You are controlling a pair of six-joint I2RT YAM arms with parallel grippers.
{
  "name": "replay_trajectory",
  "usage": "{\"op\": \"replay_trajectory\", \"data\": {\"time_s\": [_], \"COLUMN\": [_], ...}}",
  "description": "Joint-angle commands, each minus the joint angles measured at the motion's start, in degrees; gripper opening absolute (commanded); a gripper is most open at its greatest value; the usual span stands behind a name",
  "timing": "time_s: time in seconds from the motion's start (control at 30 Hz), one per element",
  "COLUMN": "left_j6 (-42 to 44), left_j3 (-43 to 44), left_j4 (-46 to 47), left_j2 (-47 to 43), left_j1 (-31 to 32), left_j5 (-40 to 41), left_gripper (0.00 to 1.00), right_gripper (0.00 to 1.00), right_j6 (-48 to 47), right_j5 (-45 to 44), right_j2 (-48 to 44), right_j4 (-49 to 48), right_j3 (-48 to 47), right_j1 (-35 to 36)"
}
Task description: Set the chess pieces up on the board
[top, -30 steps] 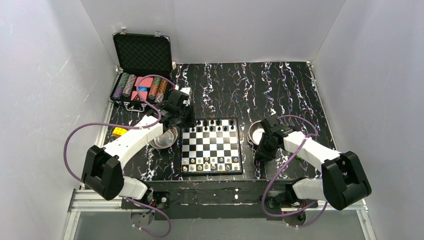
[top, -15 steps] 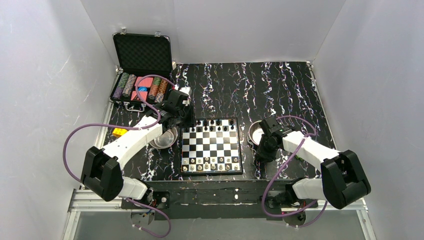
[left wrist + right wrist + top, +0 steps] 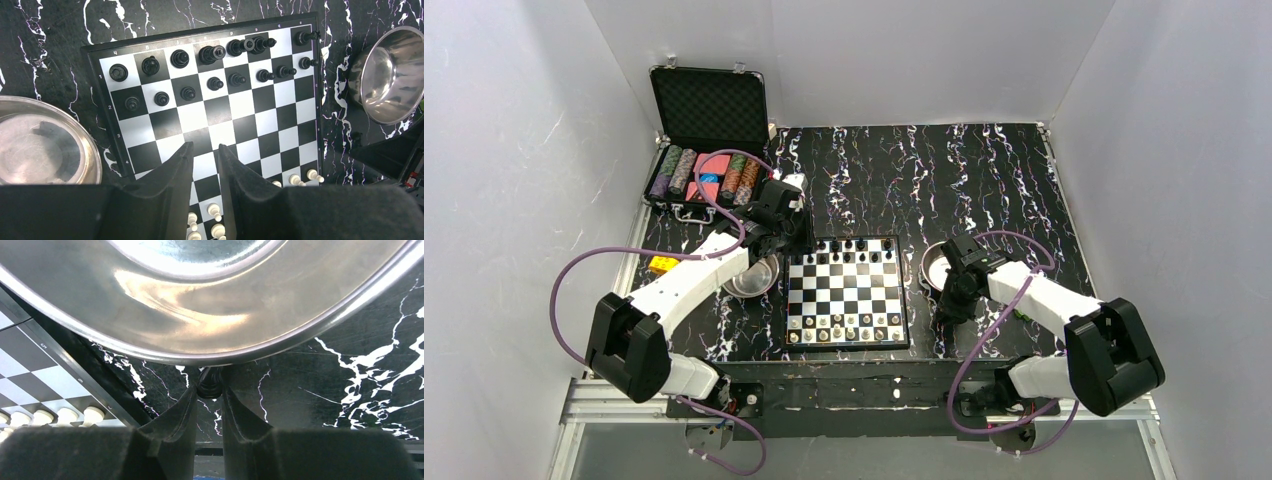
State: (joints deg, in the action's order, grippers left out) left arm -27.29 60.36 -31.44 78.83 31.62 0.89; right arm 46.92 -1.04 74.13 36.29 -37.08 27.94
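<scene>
The lone black piece would come up if I lifted my right gripper now, because my fingers are pinching its round base.
The board [image 3: 848, 290] lies mid-table, with black chess pieces [image 3: 854, 245] on its two far rows and pale ones [image 3: 844, 328] on its two near rows. In the left wrist view the board [image 3: 250, 107] shows the black pieces [image 3: 215, 82] at the top and the pale pieces [image 3: 215, 210] below. My left gripper [image 3: 206, 147] hovers above the board's far left part [image 3: 802, 232], jaws narrowly apart and empty. My right gripper [image 3: 209, 391] is low on the table right of the board [image 3: 944, 312]. Its fingertips press a lone black piece [image 3: 210, 382] beside the bowl's rim.
A steel bowl [image 3: 749, 283] sits left of the board and another [image 3: 932, 265] right of it, filling the top of the right wrist view [image 3: 200, 315]. An open black case [image 3: 709, 105] with poker chips [image 3: 704, 175] stands far left. A small yellow object [image 3: 661, 264] lies near the left edge.
The right gripper's fingers have come together on the black piece by the right bowl. The left arm and the pieces on the board have not moved.
</scene>
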Motion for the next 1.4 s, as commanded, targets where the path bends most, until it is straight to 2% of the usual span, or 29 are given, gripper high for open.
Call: {"op": "replay_trajectory", "data": {"time_s": [0.0,0.1,0.13,0.3,0.43,0.63,0.77,0.97,1.1,1.37], "left_j6": [-0.48,-0.97,-1.27,-2.94,-4.62,-12.74,-16.97,-21.37,-23.05,-22.46], "left_j3": [0.90,3.52,4.59,10.10,13.98,15.29,14.54,14.39,14.08,13.45], "left_j4": [-0.49,-2.08,-2.77,-5.45,-6.51,-5.22,-3.59,-3.17,-2.81,-3.53], "left_j2": [-2.68,-3.23,-3.50,-5.19,-5.45,-6.06,-7.79,-9.23,-9.70,-9.25], "left_j1": [-0.47,-0.95,-1.23,-2.96,-3.40,-2.45,1.31,8.71,10.53,13.56], "left_j5": [-0.40,-0.88,-2.36,-7.21,-12.62,-23.09,-25.06,-21.80,-21.10,-19.01], "left_gripper": [0.25,0.25,0.25,0.28,0.33,0.35,0.38,0.41,0.41,0.37], "right_gripper": [0.15,0.03,0.01,0.01,0.01,0.01,0.01,0.01,0.01,0.01], "right_j6": [-1.94,-6.63,-8.87,-15.22,-22.20,-26.32,-31.00,-34.62,-35.99,-35.29], "right_j5": [-0.05,5.04,7.86,14.70,25.63,35.19,33.92,24.43,17.74,13.98], "right_j2": [-3.18,-7.64,-9.43,-18.38,-23.38,-24.53,-25.53,-24.85,-24.50,-23.26], "right_j4": [1.41,-1.78,-3.63,-9.96,-17.14,-20.92,-24.22,-22.04,-20.87,-19.57], "right_j3": [-2.94,-2.94,-2.77,-2.46,-2.67,-8.91,-10.28,-13.27,-14.99,-17.26], "right_j1": [0.60,0.77,0.91,2.26,4.18,7.25,11.76,16.44,19.48,21.34]}}
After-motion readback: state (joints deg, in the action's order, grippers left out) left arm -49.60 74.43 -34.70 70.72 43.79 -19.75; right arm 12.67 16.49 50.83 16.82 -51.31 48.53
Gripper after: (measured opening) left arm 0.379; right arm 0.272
